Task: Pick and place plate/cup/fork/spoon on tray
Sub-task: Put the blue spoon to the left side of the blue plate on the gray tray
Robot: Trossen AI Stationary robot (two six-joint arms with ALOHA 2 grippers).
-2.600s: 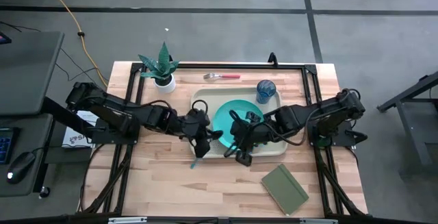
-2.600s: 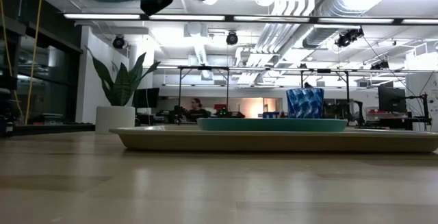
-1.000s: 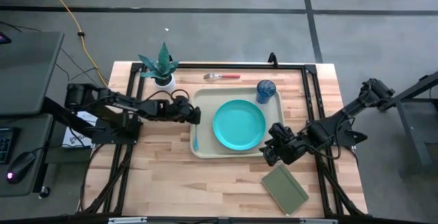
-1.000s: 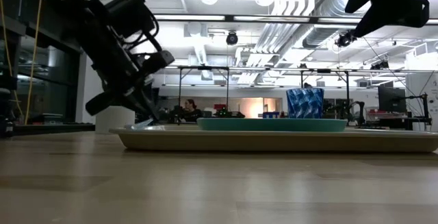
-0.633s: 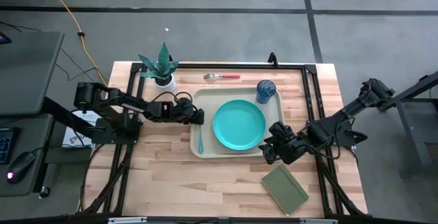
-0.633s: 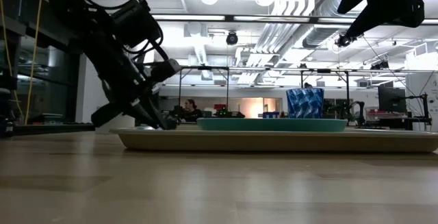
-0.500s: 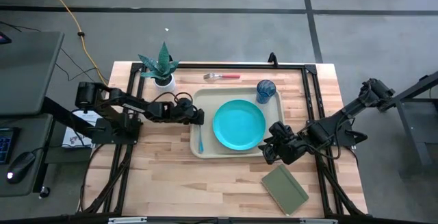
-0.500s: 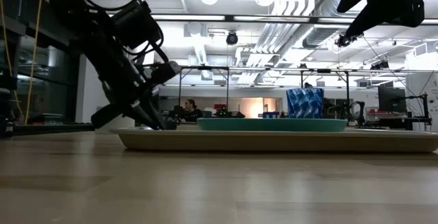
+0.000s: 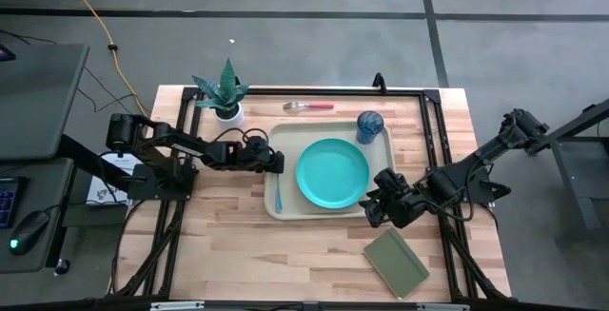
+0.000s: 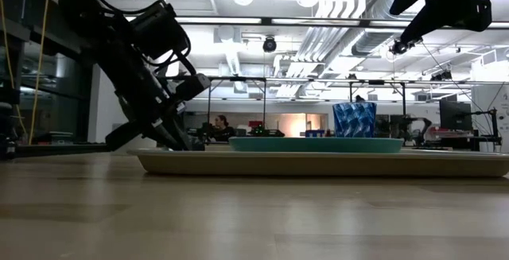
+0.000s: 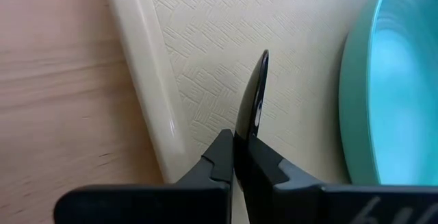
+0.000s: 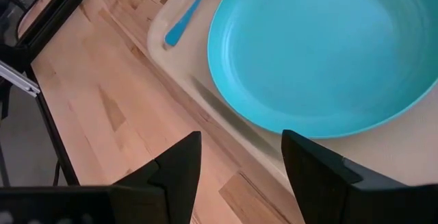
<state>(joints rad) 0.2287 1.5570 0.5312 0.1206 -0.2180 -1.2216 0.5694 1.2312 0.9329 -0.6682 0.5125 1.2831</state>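
Observation:
The spoon's bowl and handle (image 9: 279, 196) lie low inside the tray's rim (image 9: 268, 194) and the spoon would rest flat there, so it is time for my left gripper to open now.
The beige tray (image 9: 282, 140) holds the turquoise plate (image 9: 332, 172) and, at its far right corner, the blue cup (image 9: 369, 125). The fork (image 9: 309, 106) lies on the table beyond the tray's far rim. My left gripper (image 9: 277, 164) is low over the tray's left side, shut on the spoon (image 9: 279, 195), whose blue handle (image 12: 183, 20) points toward the table's near edge beside the plate. My right gripper (image 9: 373, 214) hangs open above the tray's near right corner, nothing between its fingers (image 12: 179, 157). My left gripper pinches the spoon at its metal end between its two shut fingers (image 11: 220, 157); the shiny bowl (image 11: 254, 97) sticks out past the fingertips, seen edge-on. The fingers slant down from the table's left and lie across the spoon. The handle reaches over the tray floor; whether it rests there I cannot tell.
A potted plant (image 9: 226, 97) stands at the table's far left, close to the tray's corner. A dark green notebook (image 9: 395, 262) lies near the front right. Bare wood shows in front of the tray (image 10: 238, 204).
My left gripper has moved down and toward the table's right, staying shut. The spoon has gone with it, from over the tray's left rim to inside the tray beside the plate.

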